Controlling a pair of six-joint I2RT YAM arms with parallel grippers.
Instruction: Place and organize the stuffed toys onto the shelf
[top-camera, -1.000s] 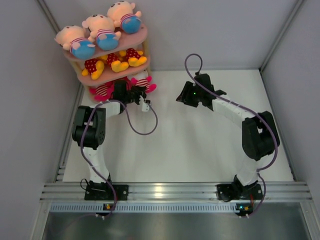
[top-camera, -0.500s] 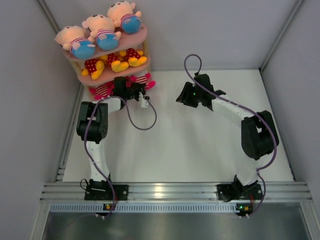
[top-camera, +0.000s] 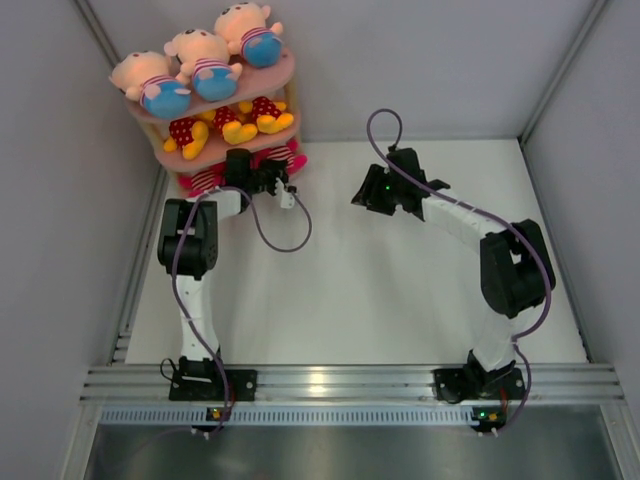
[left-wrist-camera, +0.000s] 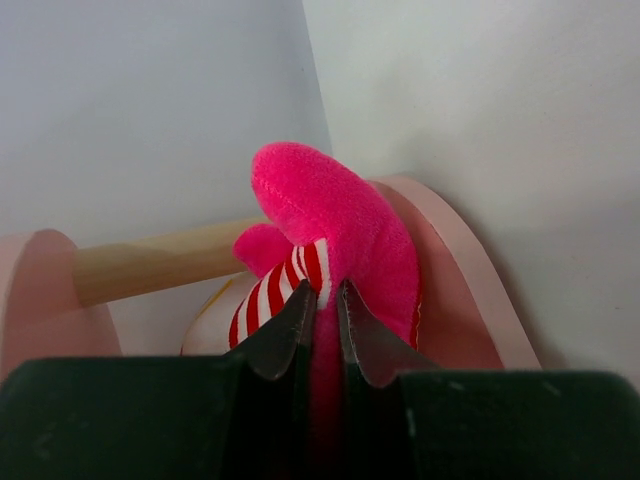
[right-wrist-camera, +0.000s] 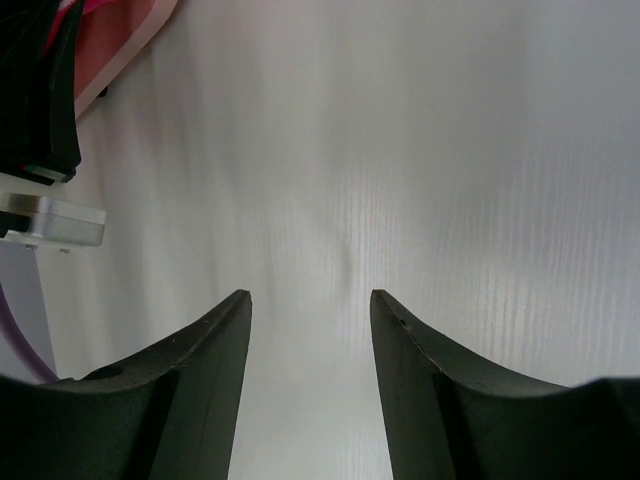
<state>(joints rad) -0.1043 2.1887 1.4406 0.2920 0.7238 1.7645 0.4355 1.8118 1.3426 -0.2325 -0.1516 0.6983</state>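
Note:
My left gripper opens now, since the pink striped doll rests over the bottom level's pink board, inside the board's edge, by the wooden post.
The pink shelf stands in the far left corner. Three boy dolls lie on its top board and red dotted toys with yellow feet on the middle one. A pink striped doll lies on the bottom tier. My left gripper is at that tier's right side, shut on another pink striped doll. In the left wrist view the jaws pinch pink plush of the doll, in front of a wooden post and the pink board. My right gripper hangs open over bare table, its fingertips holding nothing.
Grey walls close in the table at the left, back and right. The left arm's white wrist camera and purple cable sit just in front of the shelf. In the right wrist view, the shelf's bottom board and the left arm show at top left.
My left gripper has moved up and left toward the shelf with the pink doll, which now sits further under the middle board. The right arm has barely moved.

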